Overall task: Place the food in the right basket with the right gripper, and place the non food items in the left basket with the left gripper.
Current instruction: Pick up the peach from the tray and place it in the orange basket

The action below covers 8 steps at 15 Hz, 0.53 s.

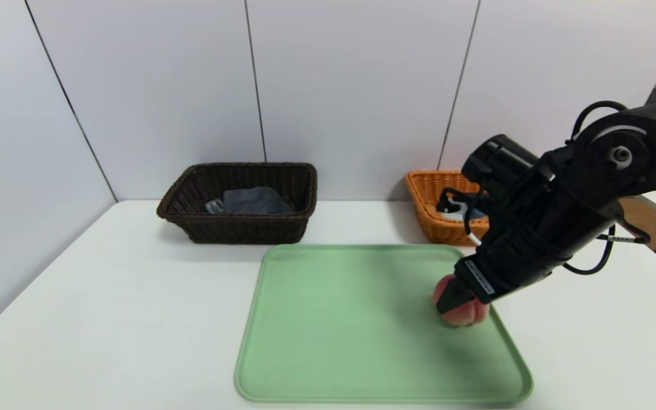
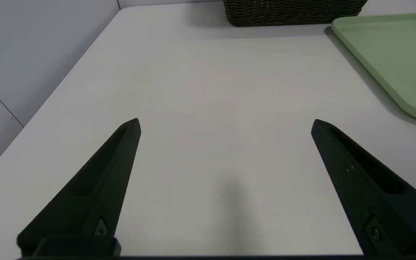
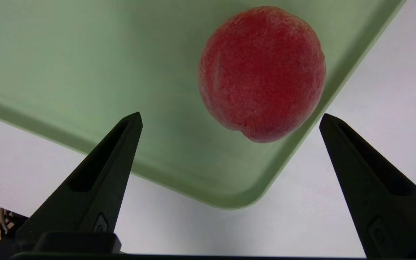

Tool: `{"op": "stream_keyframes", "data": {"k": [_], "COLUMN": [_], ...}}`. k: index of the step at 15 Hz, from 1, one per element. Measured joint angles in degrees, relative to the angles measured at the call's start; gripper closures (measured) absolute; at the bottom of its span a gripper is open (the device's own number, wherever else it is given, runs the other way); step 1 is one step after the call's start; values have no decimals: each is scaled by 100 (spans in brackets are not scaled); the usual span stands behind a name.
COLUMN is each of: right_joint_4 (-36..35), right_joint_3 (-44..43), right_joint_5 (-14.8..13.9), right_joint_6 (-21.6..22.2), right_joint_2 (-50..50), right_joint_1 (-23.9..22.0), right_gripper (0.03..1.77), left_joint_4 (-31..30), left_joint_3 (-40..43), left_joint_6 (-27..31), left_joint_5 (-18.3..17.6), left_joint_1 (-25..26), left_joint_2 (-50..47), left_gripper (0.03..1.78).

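The right gripper's fingers stop short with the green tray between them, so they would miss if they closed now. The right gripper should move down about 4 cm toward the peach before it closes.
The food, a fuzzy pink-red peach (image 1: 467, 316) (image 3: 262, 72), lies near the right edge of a green tray (image 1: 351, 319) (image 3: 85, 72). My right gripper (image 1: 452, 302) (image 3: 229, 117) hangs just over it, open. In the right wrist view the peach sits beyond the fingertips, not between them. The orange-tan right basket (image 1: 435, 228) stands behind the tray, partly hidden by my right arm. The dark brown left basket (image 1: 237, 230) (image 2: 291, 14) stands at the back centre-left. My left gripper (image 2: 226, 122) is open over bare table left of the tray, out of the head view.
A dark grey folded cloth (image 1: 257, 200) and a small grey item (image 1: 214, 206) lie in the left basket. The right basket behind the arm is empty. White wall panels close the back and left. The tray's near right corner (image 3: 229, 198) lies close to the peach.
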Motion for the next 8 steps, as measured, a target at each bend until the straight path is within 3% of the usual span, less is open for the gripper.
{"op": "stream_keyframes", "data": {"k": [8], "right_joint_4": [-20], "right_joint_3": [-91], "right_joint_5": [-6], "right_joint_6": [20], "right_joint_2": [523], "right_joint_1": [-38], "right_gripper": [10], "left_joint_4": [0], "left_joint_3": [0], "left_joint_6": [-5], "left_joint_5": [2], "left_joint_1": [0], "left_joint_2": [0], "left_gripper": [12]}}
